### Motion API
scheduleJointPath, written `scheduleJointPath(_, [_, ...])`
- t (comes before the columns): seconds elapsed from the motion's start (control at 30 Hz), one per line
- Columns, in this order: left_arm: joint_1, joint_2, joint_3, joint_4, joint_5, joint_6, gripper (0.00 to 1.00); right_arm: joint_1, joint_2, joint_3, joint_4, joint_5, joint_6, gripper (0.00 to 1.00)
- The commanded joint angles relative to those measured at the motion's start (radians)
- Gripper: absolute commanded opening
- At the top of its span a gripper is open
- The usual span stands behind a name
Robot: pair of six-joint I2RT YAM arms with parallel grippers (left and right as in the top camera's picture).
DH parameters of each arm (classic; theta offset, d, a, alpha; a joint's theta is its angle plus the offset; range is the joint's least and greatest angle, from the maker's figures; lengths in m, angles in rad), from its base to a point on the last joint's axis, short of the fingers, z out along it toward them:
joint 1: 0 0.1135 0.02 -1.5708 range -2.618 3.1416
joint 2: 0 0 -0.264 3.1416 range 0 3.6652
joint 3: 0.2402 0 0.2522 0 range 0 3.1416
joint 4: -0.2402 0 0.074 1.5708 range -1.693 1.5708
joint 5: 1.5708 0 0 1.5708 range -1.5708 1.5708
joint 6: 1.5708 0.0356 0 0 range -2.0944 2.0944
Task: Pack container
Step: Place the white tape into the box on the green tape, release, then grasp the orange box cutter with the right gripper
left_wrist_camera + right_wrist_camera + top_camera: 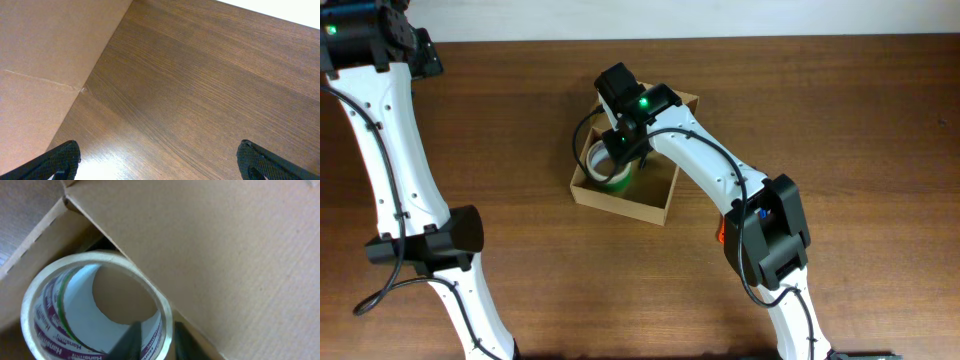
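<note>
Next, my right gripper should leave the white tape roll in the box and go to grasp the orange box cutter.
The container (658, 196), an open tan cardboard box, sits at the table's middle. Inside its left part stands a clear tape roll (604, 166) with a white printed core. My right gripper (622, 148) reaches down into the box over the roll. In the right wrist view the tape roll (75, 300) leans against the box's wall (225, 255). One finger of the right gripper (156, 329) is inside the ring and the other outside. The jaws stand slightly parted, with a small gap to the roll's wall. My left gripper (160, 157) hangs wide open over bare wood, holding nothing.
A small orange-red thing (720, 233) peeks out beside the right arm's elbow. The left arm (392, 150) runs along the table's left side to the far corner. A tan board (40, 60) stands at the left in the left wrist view.
</note>
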Motion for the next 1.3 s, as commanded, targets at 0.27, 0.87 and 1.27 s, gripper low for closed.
scheduleJointPath(0.27, [0.004, -0.032, 0.016, -0.002, -0.014, 0.012, 1.0, 0.01, -0.026, 0.049, -0.107, 0.167, -0.013, 0.29])
scheduleJointPath(0.87, [0.004, -0.032, 0.016, -0.002, -0.014, 0.012, 1.0, -0.235, -0.909, 0.037, -0.346, 0.411, 0.024, 0.44])
scheduleJointPath(1.27, [0.004, -0.032, 0.016, -0.002, -0.014, 0.012, 1.0, -0.375, -0.916, -0.711, -0.176, 0.095, 0.272, 0.6])
